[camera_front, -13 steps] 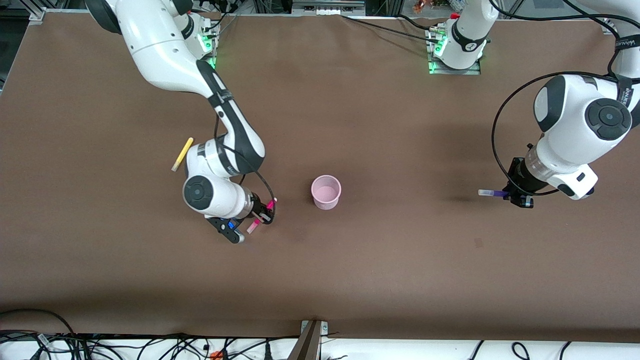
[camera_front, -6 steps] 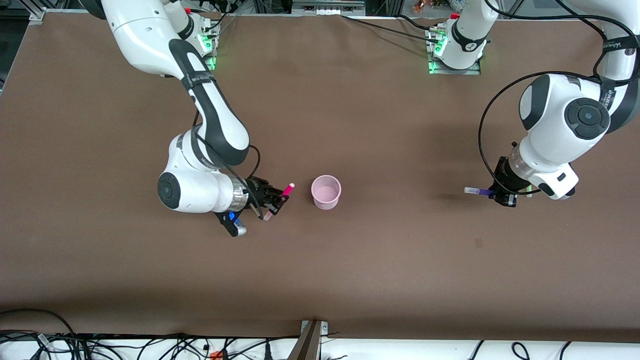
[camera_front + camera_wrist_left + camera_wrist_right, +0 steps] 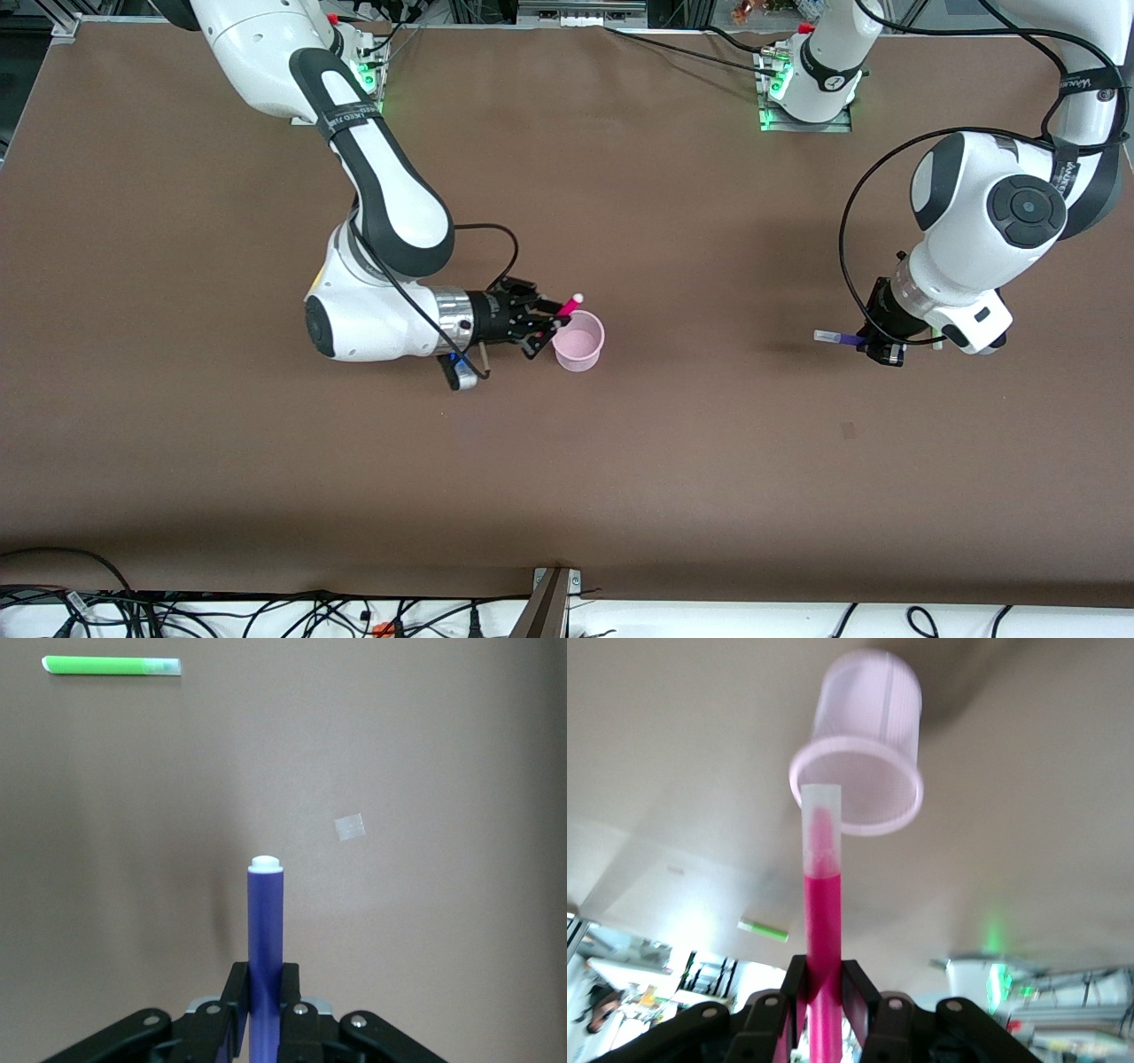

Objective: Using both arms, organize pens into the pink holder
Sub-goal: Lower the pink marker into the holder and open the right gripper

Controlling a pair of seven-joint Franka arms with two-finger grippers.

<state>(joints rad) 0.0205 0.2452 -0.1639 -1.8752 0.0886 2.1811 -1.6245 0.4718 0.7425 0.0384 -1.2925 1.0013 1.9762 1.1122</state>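
The pen's pale end (image 3: 821, 802) only reaches the holder's rim (image 3: 882, 825) in the right wrist view, so my right gripper needs to keep holding the pen and go down about 9 cm first, then open once it's inside.
The pink holder (image 3: 578, 339) stands upright at the table's middle and also shows in the right wrist view (image 3: 864, 744). My right gripper (image 3: 542, 325) is shut on the magenta pen (image 3: 567, 307), right beside the holder, the pen's pale end (image 3: 820, 806) at the rim. My left gripper (image 3: 875, 343) is shut on the purple pen (image 3: 834, 337), held above the table toward the left arm's end; the pen also shows in the left wrist view (image 3: 264, 921). The green pen (image 3: 111, 665) lies flat on the table. The yellow pen is hidden.
A small pale patch (image 3: 849, 431) marks the brown table, nearer to the front camera than the left gripper. Cables run along the table's front edge (image 3: 266, 611). The arms' bases (image 3: 806, 97) stand at the table's back edge.
My right arm has swung the magenta pen from its own end of the table to the holder's rim. My left gripper has drifted a little toward the holder with the purple pen.
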